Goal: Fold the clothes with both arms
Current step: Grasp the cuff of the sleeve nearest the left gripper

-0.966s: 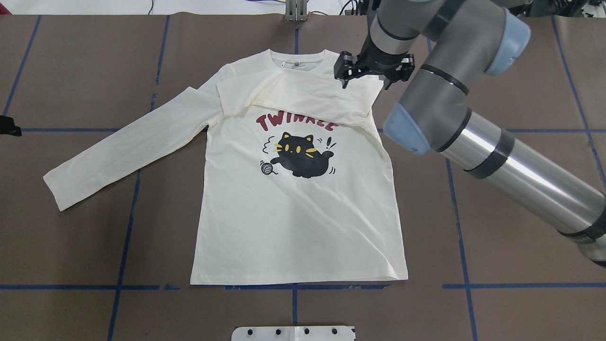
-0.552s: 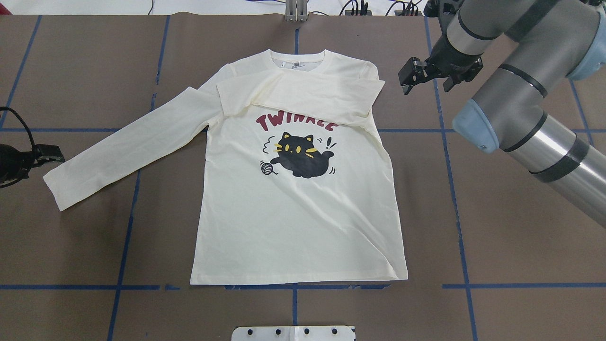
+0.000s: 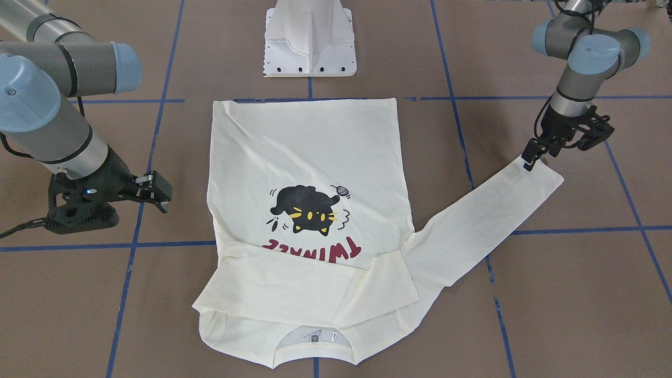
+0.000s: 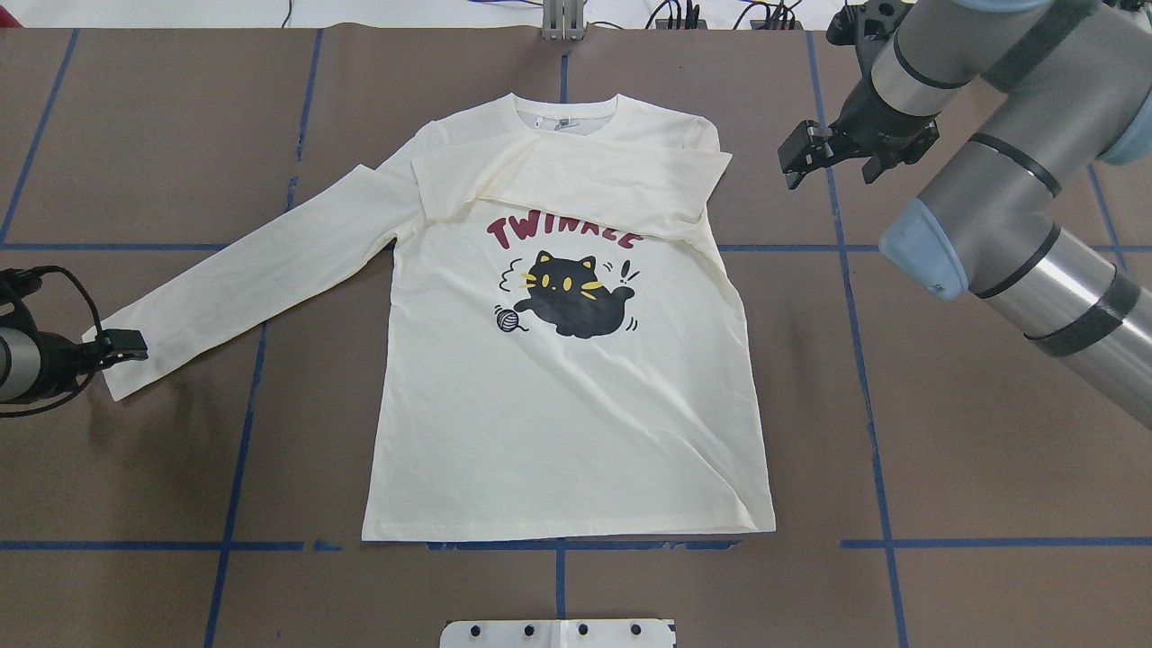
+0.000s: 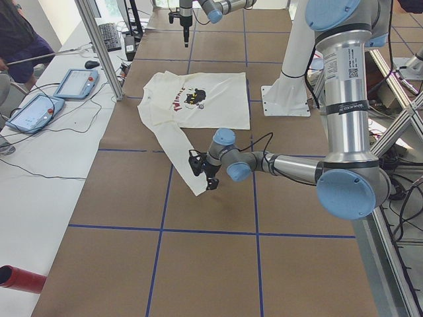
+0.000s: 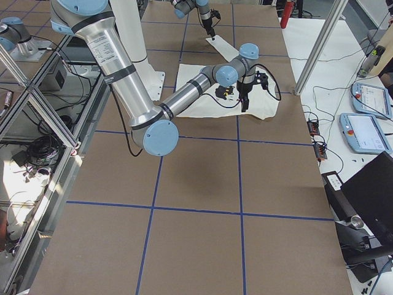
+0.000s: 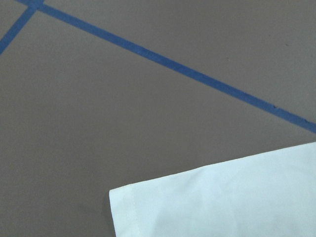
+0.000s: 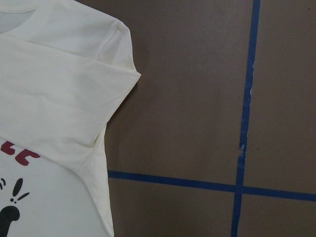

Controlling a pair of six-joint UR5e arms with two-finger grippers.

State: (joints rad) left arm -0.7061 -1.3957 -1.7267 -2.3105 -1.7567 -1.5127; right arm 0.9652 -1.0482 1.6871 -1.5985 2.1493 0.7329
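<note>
The fingers of my left gripper are low down on both sides of the sleeve's cuff edge [image 3: 549,168] [image 7: 114,217]. My left gripper should close on the sleeve now.
The cream long-sleeved T-shirt [image 4: 567,405] lies flat, print up, with the black cat and red "TWINKLE" showing. One sleeve is folded across the chest [image 4: 576,184]. The other sleeve [image 4: 243,279] stretches out to the view's left. My left gripper [image 4: 81,351] is open and low at this sleeve's cuff [image 4: 108,364], one finger at the cuff edge; it also shows in the front view [image 3: 564,144]. The left wrist view shows only the cuff corner [image 7: 207,202]. My right gripper [image 4: 832,171] is open and empty above bare table, to the right of the shirt's shoulder [image 8: 113,54].
The white pedestal base [image 3: 310,47] stands at the table's robot-side edge. Blue tape lines [image 4: 864,360] cross the brown table. A side table with tablets [image 5: 76,82] and a metal post [image 5: 99,46] stand beyond the shirt's collar side.
My right gripper moved from over the shirt's shoulder to the right, off the shirt. My left gripper came in from the view's left edge down to the stretched sleeve's cuff.
</note>
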